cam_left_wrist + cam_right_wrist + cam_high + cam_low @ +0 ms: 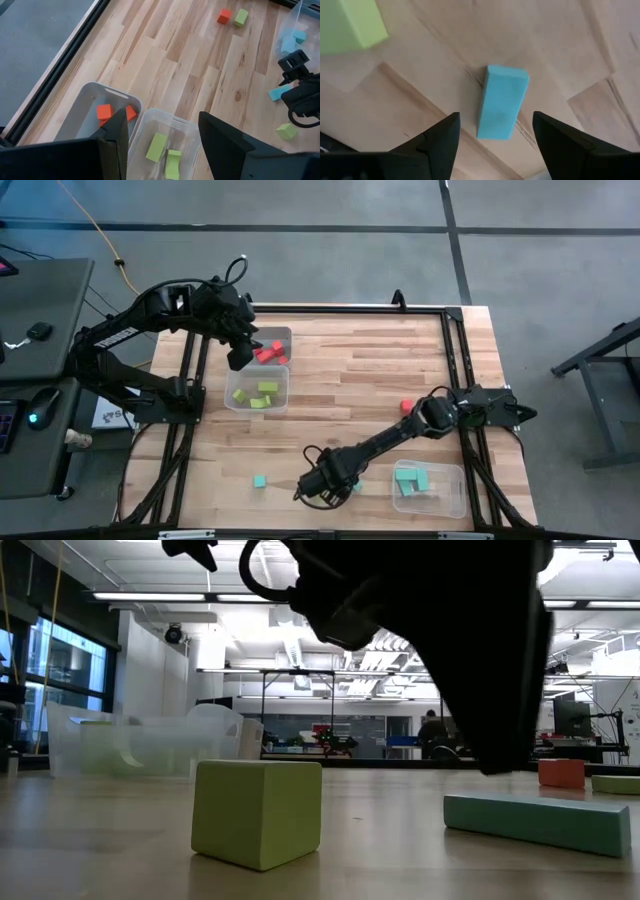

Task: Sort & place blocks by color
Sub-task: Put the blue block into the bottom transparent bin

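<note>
Next, my right gripper grips the teal bar by one short end to sort it.
A teal bar lies flat on the table between the open fingers of my right gripper, which points down over it near the table's near edge without touching it. A lime green cube rests on the wood beside the bar. My left gripper is open and empty, hovering above the tub of red blocks and the tub of green blocks. A third tub holds teal blocks. A loose teal cube sits near the near edge.
A red block and a green bar lie together on the table's middle right. The three tubs stand on the wood, two at the far left and one at the near right. A dark metal frame rims the table.
</note>
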Available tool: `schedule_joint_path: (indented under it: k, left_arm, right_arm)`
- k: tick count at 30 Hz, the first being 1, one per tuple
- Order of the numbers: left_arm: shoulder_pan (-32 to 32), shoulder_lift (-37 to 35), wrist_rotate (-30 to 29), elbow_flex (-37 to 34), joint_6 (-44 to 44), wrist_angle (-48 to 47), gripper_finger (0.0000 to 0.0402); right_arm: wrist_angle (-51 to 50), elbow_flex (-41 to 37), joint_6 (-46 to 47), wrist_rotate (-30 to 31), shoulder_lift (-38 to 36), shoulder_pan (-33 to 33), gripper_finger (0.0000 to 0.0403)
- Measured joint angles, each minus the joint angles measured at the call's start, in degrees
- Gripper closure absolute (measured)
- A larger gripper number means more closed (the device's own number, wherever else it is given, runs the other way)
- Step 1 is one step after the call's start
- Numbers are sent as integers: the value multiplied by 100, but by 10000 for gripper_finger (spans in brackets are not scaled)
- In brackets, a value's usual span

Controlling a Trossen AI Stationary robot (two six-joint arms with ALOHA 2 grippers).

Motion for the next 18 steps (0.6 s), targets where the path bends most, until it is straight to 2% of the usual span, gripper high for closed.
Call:
schedule_joint_path:
  k: [18]
  left_arm:
    - [-31, 0, 0, 0, -44, 2, 233]
  right_arm:
    - [39, 5, 167, -236, 395, 264, 162]
